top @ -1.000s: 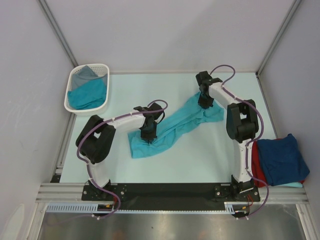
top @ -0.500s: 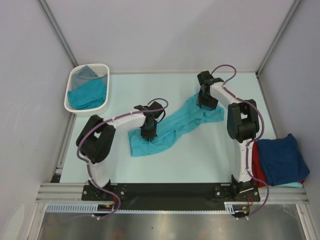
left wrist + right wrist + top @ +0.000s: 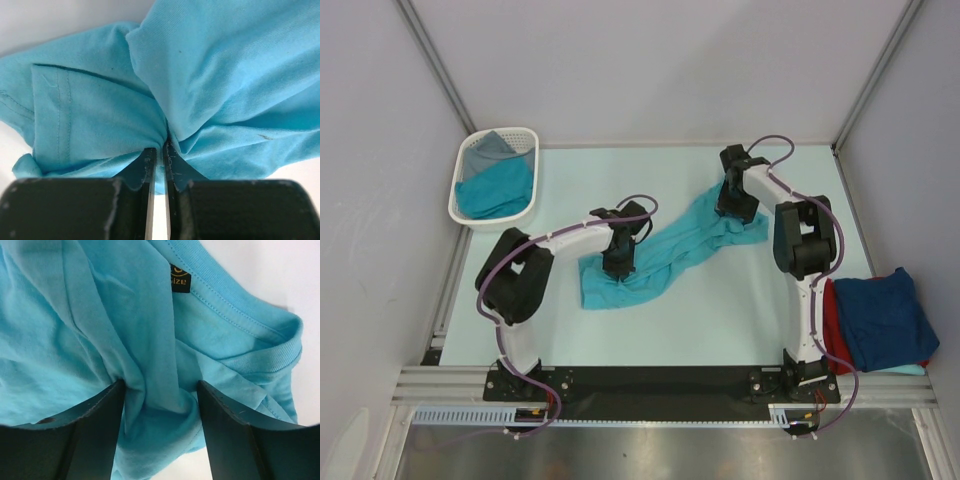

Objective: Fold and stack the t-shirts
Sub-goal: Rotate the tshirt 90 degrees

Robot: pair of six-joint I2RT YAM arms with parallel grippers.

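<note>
My right gripper's fingers are pressed into the cloth on the two sides of the shirt's fold (image 3: pixel 735 215) (image 3: pixel 161 399), so it is time to close on the fold.
A teal t-shirt (image 3: pixel 670 250) lies stretched in a crumpled diagonal band across the table. My left gripper (image 3: pixel 617 268) stands over its lower left end. In the left wrist view the left gripper (image 3: pixel 161 145) is shut, with a fold of the shirt (image 3: pixel 225 75) bunched at its tips. My right gripper (image 3: pixel 732 208) stands over the upper right end, by the collar. In the right wrist view the right gripper (image 3: pixel 160 385) is open wide, and loose cloth of the shirt (image 3: pixel 100 315) sits between its fingers (image 3: pixel 95 420).
A white slotted basket (image 3: pixel 500 131) at the back left holds a teal shirt (image 3: pixel 498 190) and a grey one (image 3: pixel 490 148). At the right edge a navy t-shirt (image 3: pixel 880 320) lies on top of a red one (image 3: pixel 830 320), beside the right arm's base.
Both grippers were shut on the teal t-shirt, and the right one has opened wide, while the left one is still shut. The right gripper has dropped a little toward the table.
</note>
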